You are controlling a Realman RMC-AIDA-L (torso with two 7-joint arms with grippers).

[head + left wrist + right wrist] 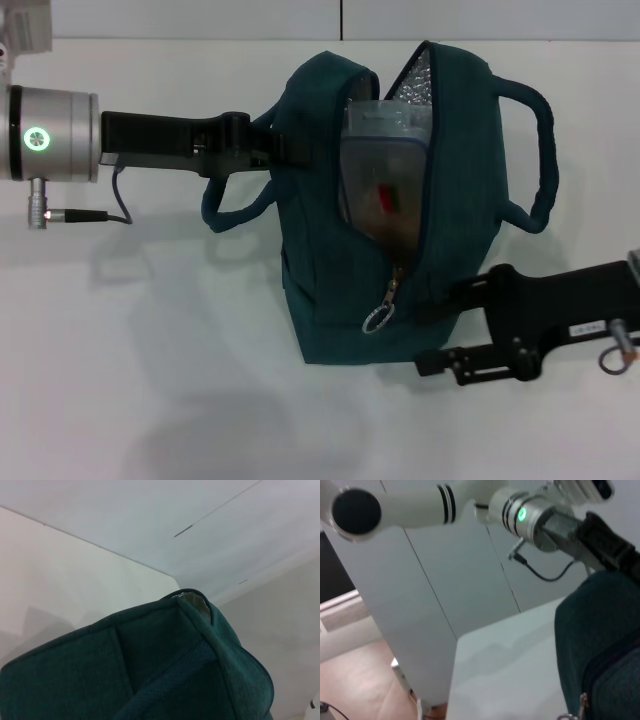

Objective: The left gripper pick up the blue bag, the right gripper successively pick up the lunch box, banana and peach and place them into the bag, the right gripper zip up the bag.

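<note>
Fabric (pixel 404 322) shows between the ring pull (pixel 378 318) and both fingers, so my right gripper would miss now and needs to move about 4 cm across toward the ring pull and about 3 cm down before it closes on it.
The blue bag (pixel 340 270) lies on the white table with its mouth partly open, silver lining (pixel 410 80) showing. The zipper is shut along its near part, and the ring pull (pixel 378 318) hangs there. Inside, the clear lunch box (pixel 380 140) is visible with an orange-red patch behind it. The banana and peach are otherwise hidden. My left gripper (pixel 262 145) is shut on the bag's left side by its handle. My right gripper (pixel 440 325) stands open at the bag's near right corner, its upper finger against the fabric. The left wrist view shows bag fabric (pixel 165 670). The right wrist view shows the bag (pixel 600 645).
The white table (pixel 150 350) runs to a wall at the back. A cable (pixel 95 215) hangs from the left wrist. In the right wrist view the table's edge (pixel 452 680) drops off to the floor (pixel 360 680).
</note>
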